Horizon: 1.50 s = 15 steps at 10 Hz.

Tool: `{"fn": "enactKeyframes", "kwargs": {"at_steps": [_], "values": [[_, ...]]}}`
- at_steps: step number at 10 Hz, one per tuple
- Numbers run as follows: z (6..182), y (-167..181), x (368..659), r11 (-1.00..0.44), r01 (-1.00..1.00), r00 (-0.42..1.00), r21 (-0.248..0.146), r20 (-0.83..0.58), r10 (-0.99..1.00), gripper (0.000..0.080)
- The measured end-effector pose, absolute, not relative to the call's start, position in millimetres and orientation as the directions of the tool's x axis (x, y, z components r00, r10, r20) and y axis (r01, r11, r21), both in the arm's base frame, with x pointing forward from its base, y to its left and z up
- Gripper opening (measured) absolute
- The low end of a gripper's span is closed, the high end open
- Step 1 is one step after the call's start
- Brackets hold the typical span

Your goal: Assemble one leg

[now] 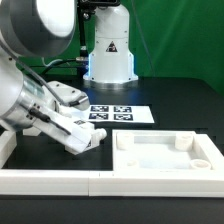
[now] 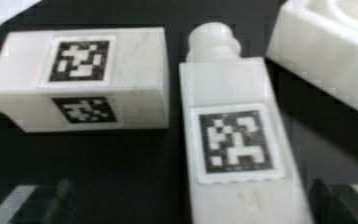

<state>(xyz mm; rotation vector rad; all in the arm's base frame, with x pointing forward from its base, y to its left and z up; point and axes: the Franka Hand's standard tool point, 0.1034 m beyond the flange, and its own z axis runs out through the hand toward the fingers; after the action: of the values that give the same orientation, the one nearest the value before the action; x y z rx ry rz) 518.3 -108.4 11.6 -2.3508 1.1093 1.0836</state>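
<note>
My gripper grabs the leg by its tagged end [image 2: 249, 198] next, and the rounded peg stays free to fit into the tray-like piece.
In the wrist view two white legs with black-and-white tags lie side by side on the black table. The longer-looking leg [image 2: 229, 130] has a rounded peg at its far end, and its near end lies between the fingers of my gripper [image 2: 194, 205]. The dark fingertips [image 2: 43, 200] stand wide on either side of it and do not touch it, so the gripper is open. The other leg [image 2: 78, 80] lies beside it, outside the jaws. In the exterior view my gripper [image 1: 85, 138] is low over the table at the left and partly hides the legs.
The large white square tray-like piece [image 1: 165, 150] lies at the exterior view's right, and its corner [image 2: 327, 40] is close to the pegged leg. The marker board [image 1: 120, 113] lies behind the gripper. A white rail [image 1: 60, 182] runs along the front edge.
</note>
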Motion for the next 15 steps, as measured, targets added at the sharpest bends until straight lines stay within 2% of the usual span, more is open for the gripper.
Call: {"fn": "enactKeyframes", "kwargs": {"at_steps": [5,6,7,8,9,11,14,15], "values": [[4.4,-93.8,518.5,-0.637,-0.77,0.394,0.036,-0.758,-0.519,0.0649],[4.0,-94.1,518.9,-0.637,-0.77,0.395,0.036,-0.757,-0.52,0.0513],[3.9,-94.3,519.1,-0.637,-0.77,0.396,0.036,-0.756,-0.521,0.0513],[3.8,-94.4,519.3,-0.637,-0.77,0.397,0.035,-0.755,-0.521,0.0376],[3.8,-94.4,519.4,-0.637,-0.77,0.397,0.035,-0.755,-0.522,0.0285],[8.3,-93.2,524.4,-0.638,-0.769,0.404,0.029,-0.751,-0.522,0.0285],[74.8,-73.9,555.2,-0.659,-0.751,0.502,-0.054,-0.694,-0.515,0.0285],[88.3,-67.2,555.9,-0.633,-0.768,0.523,-0.096,-0.664,-0.534,0.0285]]}}
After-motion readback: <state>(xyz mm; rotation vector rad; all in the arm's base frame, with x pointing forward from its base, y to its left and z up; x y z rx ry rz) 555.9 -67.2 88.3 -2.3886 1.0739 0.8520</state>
